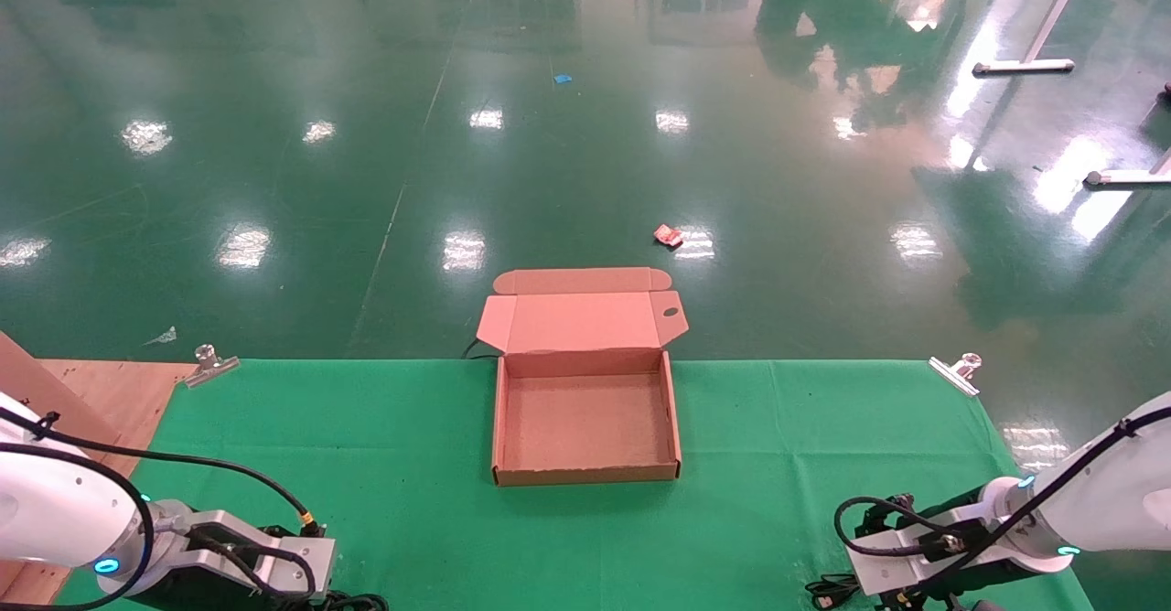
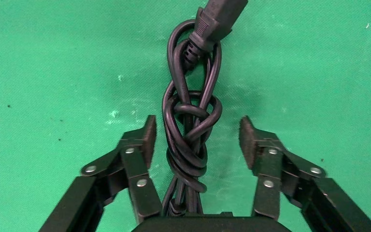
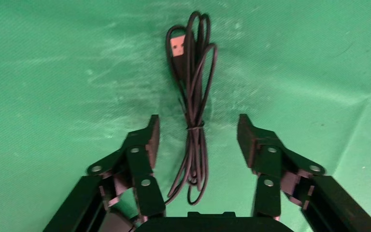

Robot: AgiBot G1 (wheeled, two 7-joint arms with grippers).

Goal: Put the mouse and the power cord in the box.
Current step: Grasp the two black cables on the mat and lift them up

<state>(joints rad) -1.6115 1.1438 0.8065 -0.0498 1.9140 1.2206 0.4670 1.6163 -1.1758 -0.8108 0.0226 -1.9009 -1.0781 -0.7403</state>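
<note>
The loops of the mouse's thin cable fan out slack at both ends of the cable bundle, so my right gripper should next pinch the bundle at its tied middle (image 3: 195, 131).
The brown cardboard box (image 1: 585, 475) lies open at the table's far middle, its lid (image 1: 581, 320) folded back and nothing inside. My left gripper (image 2: 195, 130) hangs open over the power cord (image 2: 188, 145) at the near left of the table. The knotted bundle lies on the cloth between its fingers, a chunky plug (image 2: 218, 19) beyond. My right gripper (image 3: 198, 128) is open at the near right, straddling the mouse's thin tied cable (image 3: 194, 101) with its USB plug (image 3: 176, 46). The mouse body itself is hidden.
A green cloth (image 1: 384, 465) covers the table, held by metal clips at the far left (image 1: 209, 364) and far right (image 1: 956, 371) corners. A wooden board (image 1: 110, 391) shows past the cloth on the left. Beyond the table is shiny green floor.
</note>
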